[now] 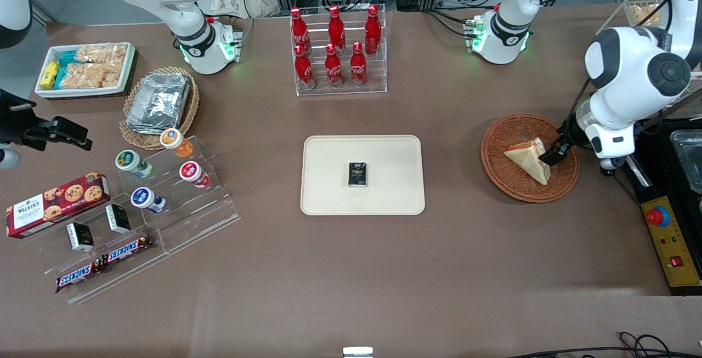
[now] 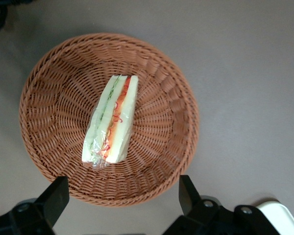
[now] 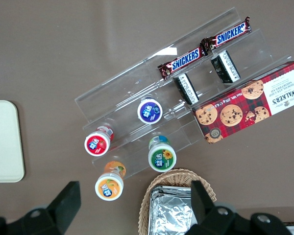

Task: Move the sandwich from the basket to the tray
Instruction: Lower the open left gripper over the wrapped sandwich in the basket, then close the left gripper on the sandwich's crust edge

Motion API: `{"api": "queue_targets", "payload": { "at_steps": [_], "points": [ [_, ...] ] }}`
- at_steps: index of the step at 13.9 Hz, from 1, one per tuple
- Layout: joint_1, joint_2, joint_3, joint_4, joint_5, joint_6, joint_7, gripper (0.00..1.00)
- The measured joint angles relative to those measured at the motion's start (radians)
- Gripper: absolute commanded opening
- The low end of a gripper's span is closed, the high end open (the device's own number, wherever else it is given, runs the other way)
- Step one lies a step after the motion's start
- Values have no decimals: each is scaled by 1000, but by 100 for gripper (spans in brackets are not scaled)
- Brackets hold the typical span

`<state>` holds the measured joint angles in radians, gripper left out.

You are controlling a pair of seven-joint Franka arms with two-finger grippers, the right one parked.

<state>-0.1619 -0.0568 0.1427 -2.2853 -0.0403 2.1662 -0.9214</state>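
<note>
Next, my gripper grabs the sandwich by its flat bread sides, as the sandwich is long along its filled cut edge (image 2: 115, 117) and narrow across the slices.
The sandwich (image 1: 529, 159) (image 2: 111, 120), a plastic-wrapped wedge of pale bread with red and green filling, lies in the round reddish-brown wicker basket (image 1: 507, 174) (image 2: 54, 93) toward the working arm's end of the table. My gripper (image 1: 553, 155) (image 2: 122, 196) hangs open above the basket's rim, beside the sandwich and not touching it, with nothing between its fingers (image 2: 56, 196). The cream tray (image 1: 329, 182) lies at mid-table with a small black packet (image 1: 358, 175) on it.
A clear rack of red cola bottles (image 1: 337, 48) stands farther from the front camera than the tray. A foil-filled tan basket (image 1: 159, 106), acrylic steps with cups and Snickers bars (image 1: 126, 251), a cookie box (image 1: 55, 204) and a white snack bin (image 1: 85, 70) crowd the parked arm's end.
</note>
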Motion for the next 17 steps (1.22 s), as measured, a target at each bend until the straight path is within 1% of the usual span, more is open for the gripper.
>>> {"api": "queue_targets", "payload": {
  "at_steps": [12,17],
  "points": [
    [3,30,20,-221,-3,250,-1,100],
    [4,79,22,-248,-3,321,6,100]
  ]
}}
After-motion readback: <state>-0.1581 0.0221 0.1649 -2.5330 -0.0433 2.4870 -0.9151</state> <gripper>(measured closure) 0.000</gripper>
